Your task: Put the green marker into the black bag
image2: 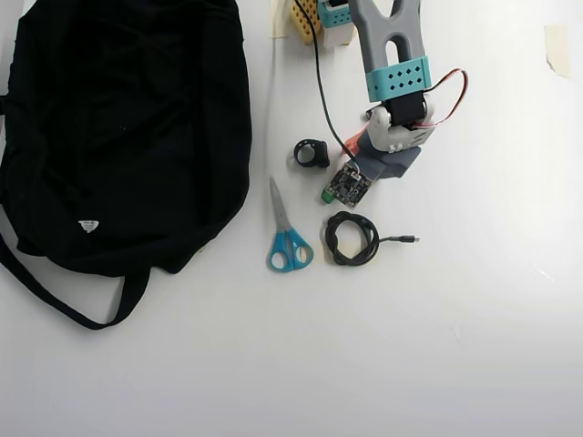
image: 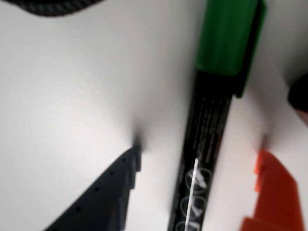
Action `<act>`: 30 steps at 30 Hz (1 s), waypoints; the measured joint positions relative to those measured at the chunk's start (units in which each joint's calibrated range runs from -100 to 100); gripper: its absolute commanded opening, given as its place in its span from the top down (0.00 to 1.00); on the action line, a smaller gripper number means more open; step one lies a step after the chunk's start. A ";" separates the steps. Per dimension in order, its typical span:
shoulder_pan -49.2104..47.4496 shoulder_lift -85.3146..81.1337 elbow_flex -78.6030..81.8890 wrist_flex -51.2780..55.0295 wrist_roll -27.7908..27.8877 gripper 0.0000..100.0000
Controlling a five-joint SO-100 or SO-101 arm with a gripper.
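My gripper grabs the green marker by its black body (image: 204,134) next, to put the marker into the black bag.
In the wrist view the green marker (image: 204,139) lies on the white table, its black barrel with white print near me and its green cap (image: 226,36) pointing away. My gripper (image: 199,154) is open and straddles the barrel, the black finger (image: 108,192) to its left and the orange finger (image: 274,192) to its right, both with a gap to the marker. In the overhead view only a green bit of the marker (image2: 326,195) shows from under the wrist (image2: 393,137). The black bag (image2: 118,127) lies far left, its strap (image2: 64,296) trailing forward.
Overhead, blue-handled scissors (image2: 287,237) lie between bag and arm, a coiled black cable (image2: 351,238) sits just in front of the wrist, and a small black ring-shaped item (image2: 311,153) lies to its left. In the wrist view a dark braided cord (image: 53,7) crosses the top left.
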 measured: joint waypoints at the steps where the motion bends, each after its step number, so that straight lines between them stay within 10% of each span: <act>1: 0.00 0.00 0.08 0.00 0.00 0.70; 30: 0.15 -0.66 1.65 -0.17 -0.29 0.81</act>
